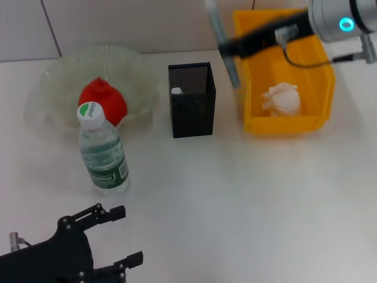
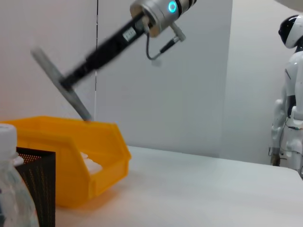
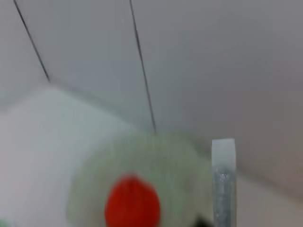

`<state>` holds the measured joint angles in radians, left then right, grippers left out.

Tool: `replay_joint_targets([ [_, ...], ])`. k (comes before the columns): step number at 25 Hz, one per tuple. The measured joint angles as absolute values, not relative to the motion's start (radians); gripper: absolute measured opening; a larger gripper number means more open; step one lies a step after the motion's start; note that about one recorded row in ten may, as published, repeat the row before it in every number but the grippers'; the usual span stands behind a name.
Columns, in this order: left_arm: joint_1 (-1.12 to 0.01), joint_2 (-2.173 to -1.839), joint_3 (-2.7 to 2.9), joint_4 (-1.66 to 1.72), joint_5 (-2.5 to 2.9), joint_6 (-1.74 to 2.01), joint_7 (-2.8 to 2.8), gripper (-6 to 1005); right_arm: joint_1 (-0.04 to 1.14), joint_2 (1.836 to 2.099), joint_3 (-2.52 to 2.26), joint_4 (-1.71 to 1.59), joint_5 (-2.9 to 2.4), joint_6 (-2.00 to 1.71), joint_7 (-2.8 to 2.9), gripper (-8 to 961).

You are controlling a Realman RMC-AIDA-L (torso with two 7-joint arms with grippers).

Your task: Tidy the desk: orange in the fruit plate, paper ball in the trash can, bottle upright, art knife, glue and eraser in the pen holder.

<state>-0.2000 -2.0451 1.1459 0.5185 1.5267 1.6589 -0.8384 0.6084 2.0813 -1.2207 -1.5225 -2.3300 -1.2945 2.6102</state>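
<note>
The art knife is hanging tilted above the edge of the trash can. My right gripper should move it about 6 cm across, over the black mesh pen holder, and lower it about 9 cm before letting go of it.
The orange (image 1: 103, 100) lies in the pale-green fruit plate (image 1: 59, 73) at the back left. In front of the plate the bottle (image 1: 102, 150) stands upright. A paper ball (image 1: 282, 98) rests inside the yellow trash can (image 1: 287, 125). High between the trash can and the black mesh pen holder (image 1: 191, 109), my right gripper (image 1: 234, 47) is shut on the grey art knife (image 1: 222, 41), which hangs tilted. Something small and white (image 1: 177, 91) pokes up inside the holder. Glue and eraser are hidden. My left gripper (image 1: 126, 236) sits open at the front left.
A white wall runs behind the table. The left wrist view shows the trash can (image 2: 71, 156), the pen holder (image 2: 35, 184), the knife (image 2: 61, 85) above them, and a white robot (image 2: 289, 94) standing off the table's far side.
</note>
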Motion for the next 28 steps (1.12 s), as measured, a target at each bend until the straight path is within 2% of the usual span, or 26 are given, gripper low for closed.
replay_joint_targets([
  [7, -0.205, -2.049, 1.146, 0.519, 1.525, 1.661, -0.892, 813, 0.510, 2.085, -1.276, -1.449, -2.057, -1.042, 2.289, 126],
  [13, -0.214, -2.053, 1.145, 0.519, 1.521, 1.656, -0.909, 813, 0.427, 2.088, -1.346, -1.240, -1.638, -0.878, 1.762, 125],
  [20, -0.229, -2.057, 1.129, 0.515, 1.520, 1.662, -0.954, 813, 0.414, 2.087, -1.384, -0.978, -1.175, -0.888, 1.191, 125],
  [28, -0.235, -2.059, 1.129, 0.515, 1.520, 1.666, -0.981, 813, 0.443, 2.087, -1.396, -0.745, -0.923, -0.979, 0.829, 124],
])
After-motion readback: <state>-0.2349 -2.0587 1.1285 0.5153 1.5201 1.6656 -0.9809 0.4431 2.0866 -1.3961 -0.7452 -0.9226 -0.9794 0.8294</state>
